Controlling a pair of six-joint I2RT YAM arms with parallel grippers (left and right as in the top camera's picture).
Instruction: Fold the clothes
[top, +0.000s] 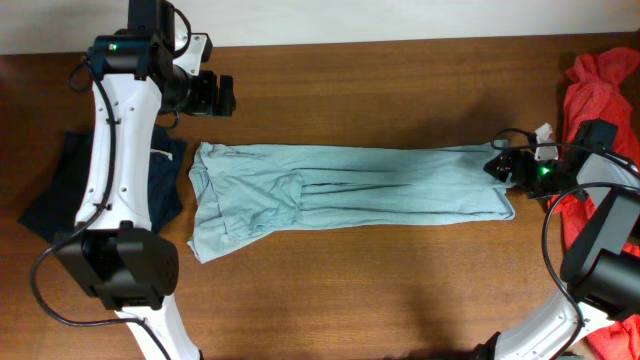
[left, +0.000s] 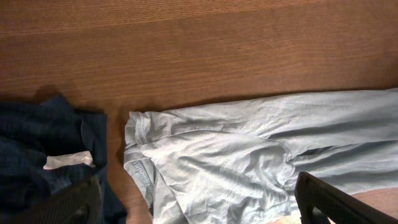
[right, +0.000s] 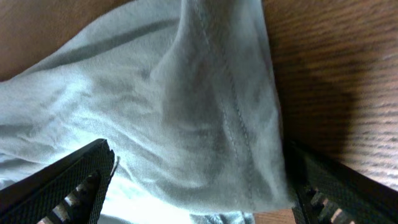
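I will next grab the T-shirt (top: 350, 185) with my right gripper by its hemmed edge, opposite the bunched end. Then I can fold that hemmed end over the rest.
The clothes, a pale grey-blue T-shirt (top: 350, 185), lie on the wooden table (top: 380, 80) as a long strip running left to right, bunched at the left end. My left gripper (top: 222, 95) hangs open just beyond the shirt's far left corner. In the left wrist view the shirt (left: 249, 155) lies below the left gripper (left: 199, 208), whose fingers (left: 336, 202) stand wide apart and hold nothing. My right gripper (top: 500, 165) is at the shirt's right end. In the right wrist view the right gripper (right: 199, 193) is open, its fingers (right: 56, 186) straddling the hemmed edge (right: 155, 106).
A dark navy garment (top: 55, 190) lies crumpled at the left, partly under the left arm; its white label (left: 68, 160) shows close to the shirt's left end. A red-orange garment (top: 600, 90) is heaped at the right edge, behind the right arm.
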